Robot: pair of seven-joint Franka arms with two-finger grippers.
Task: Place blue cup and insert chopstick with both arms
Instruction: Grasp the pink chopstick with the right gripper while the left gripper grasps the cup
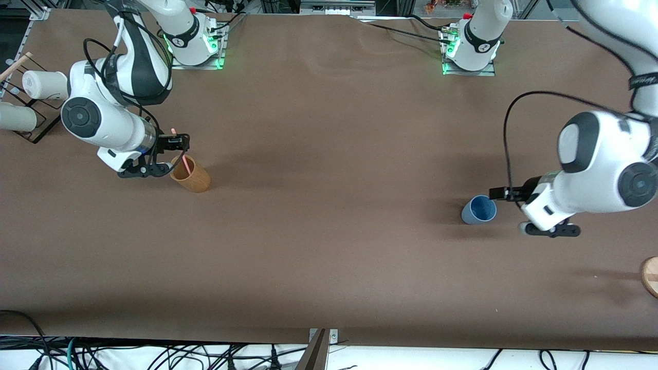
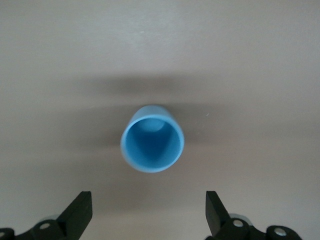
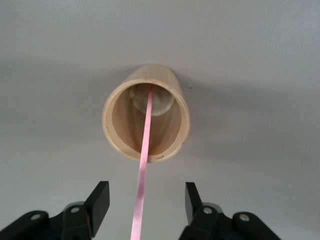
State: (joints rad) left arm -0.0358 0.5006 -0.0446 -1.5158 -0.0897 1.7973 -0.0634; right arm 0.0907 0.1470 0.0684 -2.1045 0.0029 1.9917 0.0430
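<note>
I need to pick up the blue cup by its rim [image 1: 479,199] with my left gripper next. Then I can place the cup for the chopstick.
The blue cup [image 1: 479,209] stands mouth up on the brown table toward the left arm's end. My left gripper [image 1: 512,211] hovers beside it, open and empty. In the left wrist view the blue cup [image 2: 152,145] lies ahead of my left gripper [image 2: 148,212], clear of the black fingers [image 2: 80,212]. The pink chopstick [image 1: 181,154] leans out of a tan wooden cup [image 1: 191,178] toward the right arm's end. My right gripper [image 1: 176,153] is open around its upper part. In the right wrist view the chopstick [image 3: 141,185] runs between the spread fingers [image 3: 99,200] of my right gripper [image 3: 146,202], touching neither, into the tan cup [image 3: 120,127].
A black wire rack [image 1: 32,110] with white cups [image 1: 45,85] stands at the right arm's end of the table. A round wooden piece [image 1: 651,276] shows at the left arm's end. Cables [image 1: 154,357] hang along the table edge nearest the front camera.
</note>
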